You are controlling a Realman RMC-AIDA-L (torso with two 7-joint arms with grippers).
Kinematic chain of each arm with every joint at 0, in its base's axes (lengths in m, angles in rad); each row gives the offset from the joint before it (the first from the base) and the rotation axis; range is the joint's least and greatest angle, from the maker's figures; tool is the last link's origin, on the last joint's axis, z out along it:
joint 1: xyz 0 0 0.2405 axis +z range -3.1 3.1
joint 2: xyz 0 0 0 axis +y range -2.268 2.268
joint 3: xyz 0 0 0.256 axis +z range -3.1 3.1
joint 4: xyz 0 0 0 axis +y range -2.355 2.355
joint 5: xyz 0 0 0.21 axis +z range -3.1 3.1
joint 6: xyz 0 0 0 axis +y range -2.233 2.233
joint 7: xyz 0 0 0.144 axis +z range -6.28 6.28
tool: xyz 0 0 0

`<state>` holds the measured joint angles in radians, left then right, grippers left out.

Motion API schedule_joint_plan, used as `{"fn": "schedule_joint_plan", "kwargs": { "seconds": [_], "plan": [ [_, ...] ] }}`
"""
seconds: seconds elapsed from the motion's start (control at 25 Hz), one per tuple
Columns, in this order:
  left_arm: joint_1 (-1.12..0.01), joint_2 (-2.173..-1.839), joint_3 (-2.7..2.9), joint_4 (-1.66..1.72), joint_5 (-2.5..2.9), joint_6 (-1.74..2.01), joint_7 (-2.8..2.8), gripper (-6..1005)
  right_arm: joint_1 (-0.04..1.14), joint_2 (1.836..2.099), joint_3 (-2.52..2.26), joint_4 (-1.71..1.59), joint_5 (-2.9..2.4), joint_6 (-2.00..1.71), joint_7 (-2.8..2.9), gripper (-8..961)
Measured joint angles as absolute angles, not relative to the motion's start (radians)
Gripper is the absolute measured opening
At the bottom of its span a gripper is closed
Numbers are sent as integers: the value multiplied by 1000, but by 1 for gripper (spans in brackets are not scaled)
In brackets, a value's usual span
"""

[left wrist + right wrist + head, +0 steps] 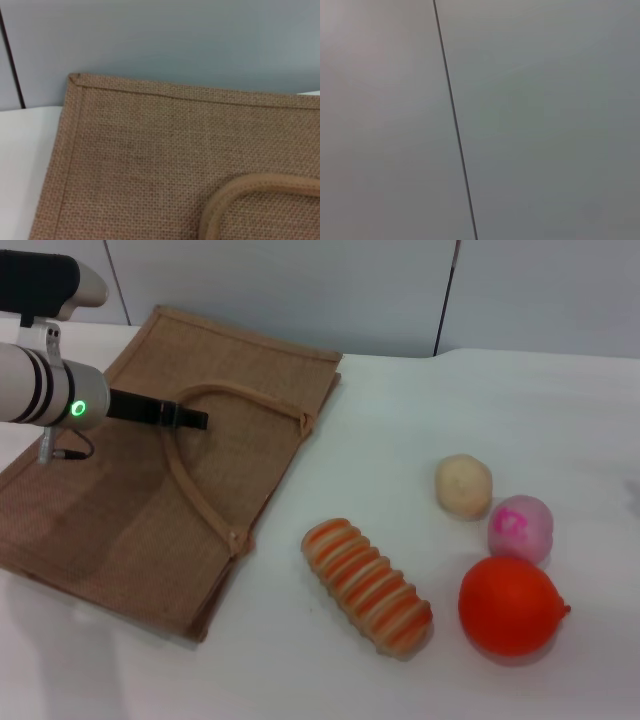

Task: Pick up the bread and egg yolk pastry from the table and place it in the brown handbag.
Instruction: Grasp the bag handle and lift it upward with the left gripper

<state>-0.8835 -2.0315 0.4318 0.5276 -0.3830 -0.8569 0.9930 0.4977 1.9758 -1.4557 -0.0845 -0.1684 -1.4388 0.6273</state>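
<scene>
The left gripper has its fingers around the handle on the brown handbag in the head view. It needs to close on the looped handle (200,495) now.
The bread (367,587), a ridged loaf with orange and cream stripes, lies on the white table in front of the middle. The egg yolk pastry (463,485), a small pale bun, sits farther back to its right. The brown handbag (120,510) lies flat on the left, with its looped handle (200,495) on top. My left gripper (198,420) hovers over the bag beside the far end of the handle loop. The left wrist view shows the bag's weave (150,150) and a bend of the handle (250,187). My right gripper is out of view.
A pink ball with a magenta mark (520,527) sits next to the pastry. A round orange fruit (510,605) lies in front of it, right of the bread. A grey panelled wall (400,290) stands behind the table; the right wrist view shows only this wall (520,125).
</scene>
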Motion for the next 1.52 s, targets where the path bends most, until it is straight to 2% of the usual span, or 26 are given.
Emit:
{"fn": "schedule_joint_plan", "kwargs": {
  "seconds": [0.56,0.68,0.88,1.08,1.32,1.52],
  "plan": [
    [-879,-2032,434,526,-369,-848,982,762,495,1976,-1456,-84,-168,-1443,627,880],
    [-878,-2032,434,526,-369,-841,986,569,495,1977,-1456,-85,-168,-1449,627,880],
    [-879,-2032,434,526,-368,-832,987,339,495,1977,-1456,-87,-169,-1450,627,880],
    [-880,-2033,434,526,-369,-827,985,208,495,1977,-1456,-87,-169,-1451,627,879],
    [-882,-2032,433,518,-387,-812,984,123,495,1977,-1456,-87,-170,-1451,627,879],
    [-883,-2036,434,504,-415,-782,1017,121,495,1978,-1456,-89,-170,-1450,627,879]
  ]
}}
